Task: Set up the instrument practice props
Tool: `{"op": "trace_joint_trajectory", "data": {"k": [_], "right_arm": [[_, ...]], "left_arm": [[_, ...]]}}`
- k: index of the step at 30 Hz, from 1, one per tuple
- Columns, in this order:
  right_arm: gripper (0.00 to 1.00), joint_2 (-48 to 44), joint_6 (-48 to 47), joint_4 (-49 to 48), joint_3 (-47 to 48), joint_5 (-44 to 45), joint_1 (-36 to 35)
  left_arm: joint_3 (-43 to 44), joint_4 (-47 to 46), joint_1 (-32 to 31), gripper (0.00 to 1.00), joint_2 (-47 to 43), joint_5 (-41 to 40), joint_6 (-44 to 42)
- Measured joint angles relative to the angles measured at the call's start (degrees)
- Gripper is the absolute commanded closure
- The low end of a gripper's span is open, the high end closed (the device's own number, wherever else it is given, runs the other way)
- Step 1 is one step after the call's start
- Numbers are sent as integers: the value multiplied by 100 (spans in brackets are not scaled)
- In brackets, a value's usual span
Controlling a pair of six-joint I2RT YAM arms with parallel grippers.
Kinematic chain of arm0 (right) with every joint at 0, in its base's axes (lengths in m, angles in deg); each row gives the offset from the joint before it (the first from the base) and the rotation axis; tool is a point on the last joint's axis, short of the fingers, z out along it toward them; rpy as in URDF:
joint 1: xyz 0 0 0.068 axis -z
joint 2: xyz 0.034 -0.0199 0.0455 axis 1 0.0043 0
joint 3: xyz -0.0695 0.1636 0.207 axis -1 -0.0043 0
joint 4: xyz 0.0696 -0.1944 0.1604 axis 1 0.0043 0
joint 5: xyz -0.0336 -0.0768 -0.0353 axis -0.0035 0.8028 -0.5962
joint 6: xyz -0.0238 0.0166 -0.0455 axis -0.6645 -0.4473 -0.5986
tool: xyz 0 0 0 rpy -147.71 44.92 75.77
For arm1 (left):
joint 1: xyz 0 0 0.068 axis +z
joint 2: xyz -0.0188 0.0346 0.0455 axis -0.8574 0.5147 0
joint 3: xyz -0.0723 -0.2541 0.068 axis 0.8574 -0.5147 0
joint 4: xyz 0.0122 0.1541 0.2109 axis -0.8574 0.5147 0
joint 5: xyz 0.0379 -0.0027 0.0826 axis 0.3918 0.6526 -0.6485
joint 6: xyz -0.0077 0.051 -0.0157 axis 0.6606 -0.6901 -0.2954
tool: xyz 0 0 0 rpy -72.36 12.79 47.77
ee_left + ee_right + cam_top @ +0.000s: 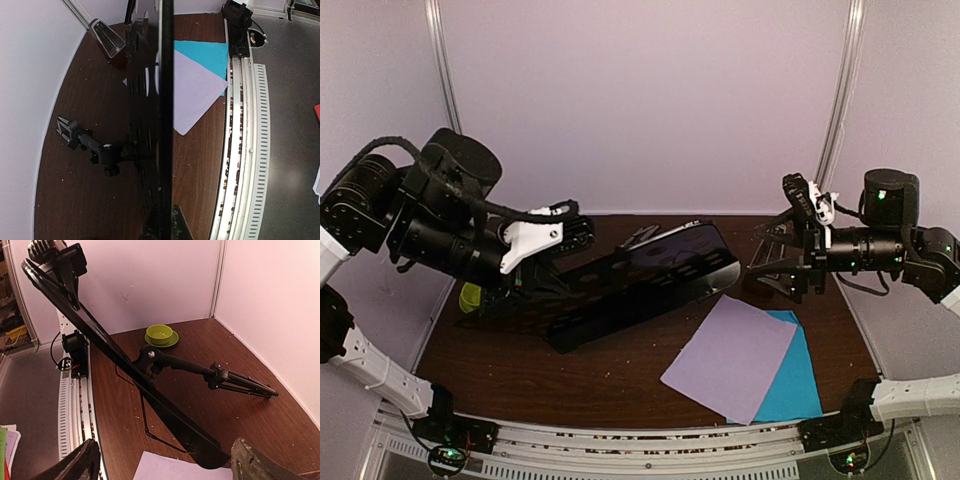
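Note:
The music stand is next for my right gripper, which will grab it by the free side edge of its desk. The tripod legs then stay free to stand.
The black music stand point(640, 275) hangs tilted over the table, its perforated desk edge-on in the left wrist view point(165, 100). Its shaft and folded tripod point(240, 382) point toward the back wall. My left gripper point(525, 280) is shut on the desk's left edge, with fingers point(180, 227) on either side of it. The pale lilac sheet point(730, 355) lies on the cyan sheet point(800, 385) at the front right. The metronome point(107, 40) stands at the back right, close beside my right gripper point(792, 262). That gripper is open and empty, its fingers point(252, 465) spread above the lilac sheet point(175, 470).
A lime-green bowl point(160, 334) on a green saucer sits at the back left, mostly hidden behind my left arm in the top view point(470, 295). White walls close in the back and sides. The metal rail point(240, 125) runs along the near edge.

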Motion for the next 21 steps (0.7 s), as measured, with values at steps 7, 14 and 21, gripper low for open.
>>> {"op": "trace_joint_trajectory", "data": {"k": [7, 14, 21], "right_arm": [[24, 590, -669, 319, 376, 352, -498], [45, 1137, -1113, 450, 564, 603, -984], [70, 1414, -1335, 483, 748, 719, -1154]], "left_arm": [[170, 50, 0, 100, 275, 260, -127], [356, 177, 0, 100, 409, 308, -321], [428, 304, 0, 100, 426, 326, -507]]}}
